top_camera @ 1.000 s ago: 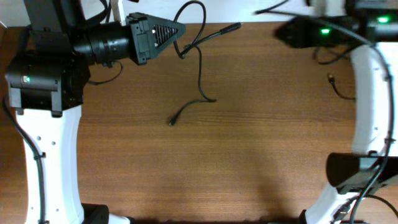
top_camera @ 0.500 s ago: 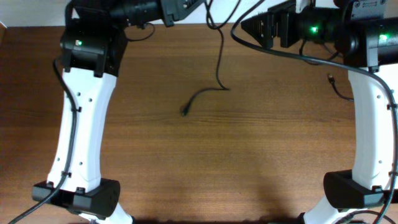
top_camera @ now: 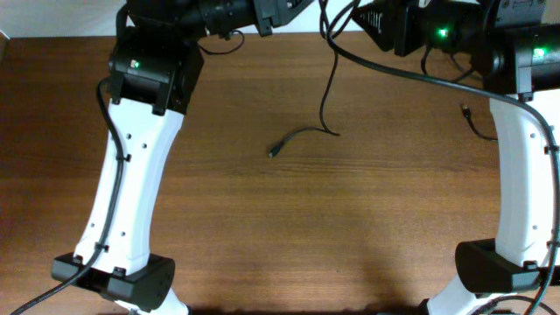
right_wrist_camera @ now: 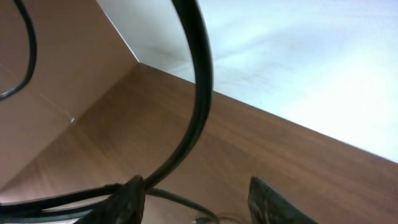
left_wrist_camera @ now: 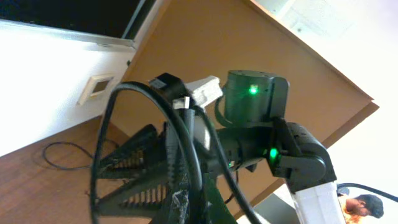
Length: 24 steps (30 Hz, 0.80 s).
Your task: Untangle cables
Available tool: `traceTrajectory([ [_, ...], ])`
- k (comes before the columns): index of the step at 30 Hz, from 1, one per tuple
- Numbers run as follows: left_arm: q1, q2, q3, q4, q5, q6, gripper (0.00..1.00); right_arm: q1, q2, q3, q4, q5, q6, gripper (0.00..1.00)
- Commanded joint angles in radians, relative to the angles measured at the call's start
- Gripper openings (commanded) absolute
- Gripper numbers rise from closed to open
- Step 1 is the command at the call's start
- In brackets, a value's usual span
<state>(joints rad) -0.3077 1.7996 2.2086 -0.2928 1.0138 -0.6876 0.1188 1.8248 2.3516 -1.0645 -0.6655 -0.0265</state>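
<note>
I need to untangle the thin black cable, so I should next grab it with my right gripper by its raised upper part near my left gripper, leaving its plug end free.
A thin black cable hangs from the top edge of the overhead view down to the wooden table. Its plug end lies on the wood. My left gripper is shut on the upper part of this cable, which loops above the fingers in the left wrist view. My right gripper faces it from the right, open. In the right wrist view the cable runs down past the left finger of the right gripper. A second short cable lies at the right edge.
Both white arms stand on the table, their bases at the front left and front right. A thicker black arm wire crosses the far right. A wall lies behind the table's far edge.
Both arms swung toward the top centre. The left gripper carried the cable up and to the right, and its plug end slid right on the table. The right gripper closed in on the cable.
</note>
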Motion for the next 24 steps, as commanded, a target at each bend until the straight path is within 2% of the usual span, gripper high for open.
traceTrajectory([
  [1, -0.025, 0.001, 0.014, 0.012, 0.001, -0.015, 0.00, -0.001, 0.013, 0.010, 0.008, 0.003, 0.003, 0.60],
  [7, -0.026, 0.004, 0.014, 0.019, -0.012, -0.016, 0.00, -0.001, 0.012, 0.010, 0.068, -0.080, 0.022, 0.66],
  [8, -0.026, 0.004, 0.014, 0.019, -0.012, -0.016, 0.00, -0.001, 0.012, 0.010, 0.077, -0.086, 0.029, 0.66],
  [9, -0.026, 0.004, 0.014, 0.024, -0.010, -0.016, 0.00, -0.001, 0.013, 0.010, 0.077, -0.085, 0.028, 0.61],
  [10, -0.026, 0.004, 0.014, 0.041, -0.008, -0.024, 0.00, -0.001, 0.014, 0.010, 0.074, -0.083, 0.028, 0.20],
  [11, -0.026, 0.004, 0.014, 0.051, -0.008, -0.024, 0.00, -0.001, 0.015, 0.009, 0.070, -0.082, 0.027, 0.04],
  [16, -0.014, 0.004, 0.014, 0.016, 0.018, -0.023, 0.00, -0.010, 0.017, 0.009, 0.013, 0.126, -0.023, 0.04],
  [19, -0.009, 0.013, 0.014, -0.001, 0.014, -0.014, 0.00, -0.014, 0.016, 0.009, 0.006, 0.128, -0.035, 0.04],
  [21, -0.006, 0.019, 0.014, -0.021, 0.001, 0.036, 0.01, -0.043, 0.008, 0.013, 0.004, 0.128, -0.040, 0.04],
  [22, -0.003, 0.021, 0.014, -0.103, -0.064, 0.084, 0.03, -0.076, -0.010, 0.013, 0.006, 0.128, -0.031, 0.04],
  [23, -0.003, 0.021, 0.014, -0.208, -0.166, 0.170, 0.13, -0.101, -0.028, 0.017, 0.007, 0.128, -0.018, 0.04],
  [24, -0.003, 0.021, 0.014, -0.261, -0.226, 0.215, 0.39, -0.130, -0.049, 0.032, 0.001, 0.128, -0.017, 0.04],
])
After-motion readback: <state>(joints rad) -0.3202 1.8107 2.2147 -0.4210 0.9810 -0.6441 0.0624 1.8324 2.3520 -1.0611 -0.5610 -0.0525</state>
